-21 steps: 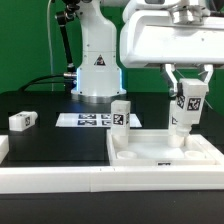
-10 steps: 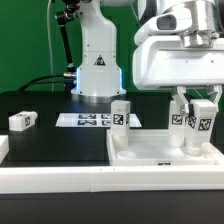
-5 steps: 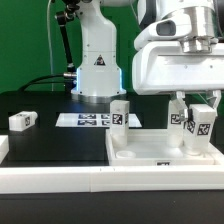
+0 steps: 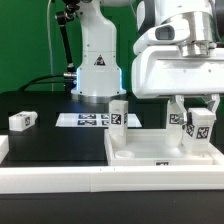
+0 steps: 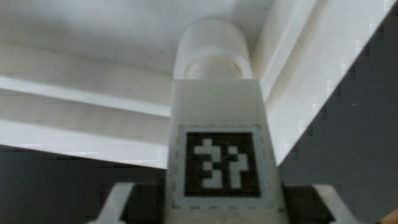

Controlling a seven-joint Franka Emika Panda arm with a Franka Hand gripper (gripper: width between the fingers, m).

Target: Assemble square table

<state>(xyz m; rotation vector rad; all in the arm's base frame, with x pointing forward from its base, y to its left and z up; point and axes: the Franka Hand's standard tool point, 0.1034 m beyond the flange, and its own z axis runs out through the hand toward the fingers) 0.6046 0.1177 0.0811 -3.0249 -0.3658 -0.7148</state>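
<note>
The lower end of the leg (image 4: 198, 151) (image 5: 212, 42) is in the tabletop's corner, inside the tabletop's rim, so the white leg would rest and the robot's gripper needs to open.
The white square tabletop (image 4: 150, 152) lies at the exterior view's right, underside up. One tagged leg (image 4: 120, 113) stands at its back left corner. A second leg (image 4: 177, 118) stands near its back right. My gripper (image 4: 200, 116) is shut on a third white leg (image 4: 201, 130), held upright over the top's right side with its lower end at or in the tray. In the wrist view this leg (image 5: 217, 110) runs out from between the fingers of the gripper (image 5: 217, 205), tag facing the camera, with the tabletop's rim (image 5: 89, 95) behind it. A fourth leg (image 4: 22, 121) lies loose at the far left.
The marker board (image 4: 88, 120) lies flat behind the tabletop, in front of the robot base (image 4: 97, 70). A long white rail (image 4: 50, 181) edges the black surface at the front. A small white piece (image 4: 3, 147) sits at the left edge.
The gripper has sunk a little with the leg, bringing it lower onto the tabletop's right side. Its grip is unchanged and the other legs have not moved.
</note>
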